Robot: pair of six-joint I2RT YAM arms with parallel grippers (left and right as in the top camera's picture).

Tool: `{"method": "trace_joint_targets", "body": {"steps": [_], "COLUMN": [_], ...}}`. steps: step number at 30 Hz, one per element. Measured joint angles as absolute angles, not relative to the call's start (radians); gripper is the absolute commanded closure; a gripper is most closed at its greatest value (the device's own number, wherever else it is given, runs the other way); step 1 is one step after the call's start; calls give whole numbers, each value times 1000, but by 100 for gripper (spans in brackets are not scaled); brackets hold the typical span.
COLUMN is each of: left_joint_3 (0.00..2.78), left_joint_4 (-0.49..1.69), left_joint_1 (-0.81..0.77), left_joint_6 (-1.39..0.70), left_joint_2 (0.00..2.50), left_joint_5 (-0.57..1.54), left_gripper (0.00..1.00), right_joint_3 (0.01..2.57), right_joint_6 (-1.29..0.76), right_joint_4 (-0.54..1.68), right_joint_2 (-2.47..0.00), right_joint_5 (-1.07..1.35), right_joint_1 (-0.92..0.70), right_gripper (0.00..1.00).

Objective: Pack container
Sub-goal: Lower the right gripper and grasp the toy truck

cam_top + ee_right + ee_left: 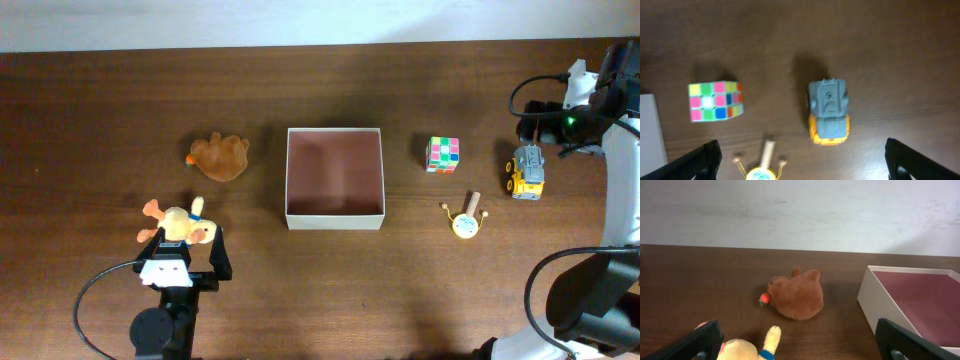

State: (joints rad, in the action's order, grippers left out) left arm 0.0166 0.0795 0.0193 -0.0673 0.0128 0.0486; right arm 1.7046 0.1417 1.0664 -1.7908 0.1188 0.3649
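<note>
The right gripper grabs the grey toy truck by the long sides of its body (pixel 527 169) next, so its ends stay free to enter the container (pixel 335 221).
The container (pixel 335 221), a square white box with a pinkish-brown inside, stands empty at the table's middle; it also shows in the left wrist view (pixel 875 305). My left gripper (pixel 185 248) is open at the front left. A yellow plush toy (pixel 180 224) lies between its fingers (pixel 797 340), near the left finger (pixel 747 350). A brown plush (pixel 220 157) lies beyond it (pixel 796 299), left of the container. My right gripper (pixel 548 125) is open, above a yellow and grey toy truck (pixel 528 172). The right wrist view shows this gripper (pixel 802 160) empty and the truck (pixel 828 112) below it.
A colour cube (pixel 443 153) sits right of the container, also in the right wrist view (pixel 715 101). A small yellow rattle drum (pixel 466 218) lies in front of it (pixel 762 167). The container's corner (pixel 650 130) shows at the left edge. Cables loop near both arm bases.
</note>
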Motion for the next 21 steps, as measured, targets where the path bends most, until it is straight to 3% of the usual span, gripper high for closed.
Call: {"method": "trace_joint_targets", "body": {"steps": [21], "left_joint_3": [17], "left_joint_4": [80], "left_joint_1": [19], "left_joint_6": [-67], "left_joint_2": [13], "left_joint_5": [49], "left_gripper": [1], "right_joint_3": [1703], "right_joint_6": [356], "right_joint_4": [996], "right_joint_2": [-2044], "right_joint_5": [38], "right_joint_1": [390], "right_gripper": [1]}}
